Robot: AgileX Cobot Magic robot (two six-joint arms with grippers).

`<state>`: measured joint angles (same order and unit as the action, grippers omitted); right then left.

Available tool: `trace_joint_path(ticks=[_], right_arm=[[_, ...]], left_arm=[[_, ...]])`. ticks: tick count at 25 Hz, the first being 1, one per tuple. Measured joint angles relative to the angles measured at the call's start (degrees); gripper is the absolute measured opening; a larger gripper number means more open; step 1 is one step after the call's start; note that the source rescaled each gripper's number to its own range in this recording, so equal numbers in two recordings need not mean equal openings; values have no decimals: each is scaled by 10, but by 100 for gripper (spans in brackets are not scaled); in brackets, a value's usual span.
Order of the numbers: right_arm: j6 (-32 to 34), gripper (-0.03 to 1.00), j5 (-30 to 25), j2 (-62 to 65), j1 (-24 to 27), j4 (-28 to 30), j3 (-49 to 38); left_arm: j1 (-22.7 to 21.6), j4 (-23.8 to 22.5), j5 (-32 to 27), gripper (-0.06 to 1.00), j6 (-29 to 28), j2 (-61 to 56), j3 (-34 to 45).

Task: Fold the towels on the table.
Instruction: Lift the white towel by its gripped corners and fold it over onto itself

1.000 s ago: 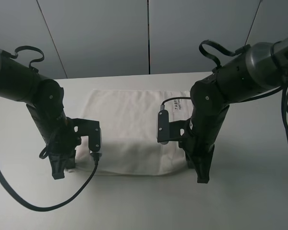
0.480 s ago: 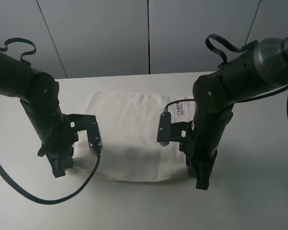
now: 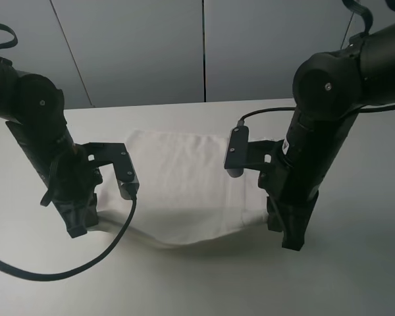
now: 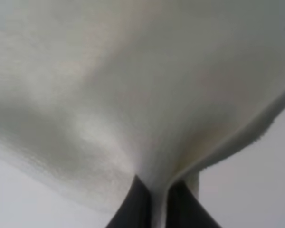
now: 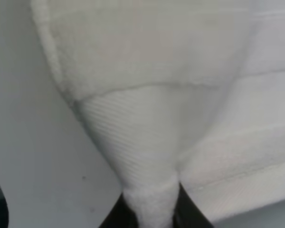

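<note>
My right gripper needs to stay closed on the towel and move about 14 cm toward the towel's far edge and about 9 cm up before it's time to let go. The towel's sagging near edge is still short of the towel's far edge point(image 3: 183, 134).
The white terry towel point(image 3: 178, 184) lies on the white table point(image 3: 355, 283), its near edge raised and sagging between my two grippers. My left gripper point(image 3: 77, 227) is shut on the towel's near left corner. The left wrist view shows the cloth point(image 4: 133, 95) pinched in that gripper point(image 4: 157, 211), between its dark fingertips point(image 4: 130, 211). My right gripper point(image 3: 291, 240) is shut on the near right corner. The right wrist view shows the towel point(image 5: 156, 57) and its woven border band point(image 5: 133, 123) pinched in that gripper point(image 5: 149, 213). The label is hidden behind the right arm.
A grey panelled wall point(image 3: 204, 46) stands behind the table's far edge. A black cable point(image 3: 85, 266) loops from the left arm over the table's near left part. Bare table surface shows on both sides of the towel and in front of it.
Both arms have risen with the towel's near corners in their grip. The near edge has lifted and now sags in the middle. The label has gone behind the right arm.
</note>
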<state>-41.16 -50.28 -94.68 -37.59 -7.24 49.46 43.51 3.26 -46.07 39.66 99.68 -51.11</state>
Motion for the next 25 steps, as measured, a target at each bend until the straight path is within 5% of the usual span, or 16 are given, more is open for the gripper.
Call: trace_joint_path(ticks=[18, 25], right_arm=[[235, 2, 3, 38, 0, -8, 14], [350, 2, 7, 38, 0, 22, 46]], left_arm=[[0, 2, 29, 0, -204, -116, 1], [0, -45, 61, 0, -334, -116, 1]])
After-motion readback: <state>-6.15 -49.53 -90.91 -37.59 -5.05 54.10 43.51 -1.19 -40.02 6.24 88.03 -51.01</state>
